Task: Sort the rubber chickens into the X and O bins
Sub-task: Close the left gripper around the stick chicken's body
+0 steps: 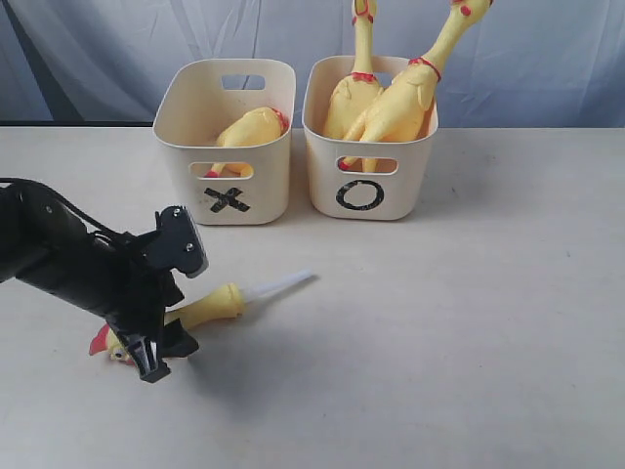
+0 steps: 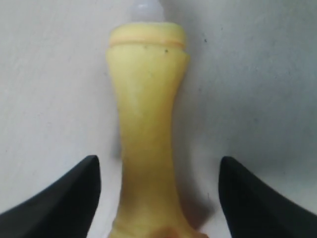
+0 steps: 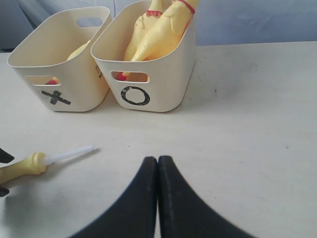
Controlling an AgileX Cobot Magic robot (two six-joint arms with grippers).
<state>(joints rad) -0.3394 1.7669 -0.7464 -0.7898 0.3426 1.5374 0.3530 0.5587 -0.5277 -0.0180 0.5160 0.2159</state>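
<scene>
I will next grab the broken-off rubber chicken head by its yellow neck with my left gripper, so that it can be sorted into the X bin.
The broken-off neck of a rubber chicken, with its head, lies on the table at front left, its white tube pointing right. My left gripper is low over it and open. In the left wrist view its black fingers stand on either side of the yellow neck, apart from it. The cream X bin holds the headless chicken. The O bin holds two long-necked chickens standing upright. My right gripper is shut on nothing above bare table, facing the O bin.
The two bins stand side by side at the back of the pale table, before a blue-grey curtain. The left arm's black body reaches in from the left edge.
</scene>
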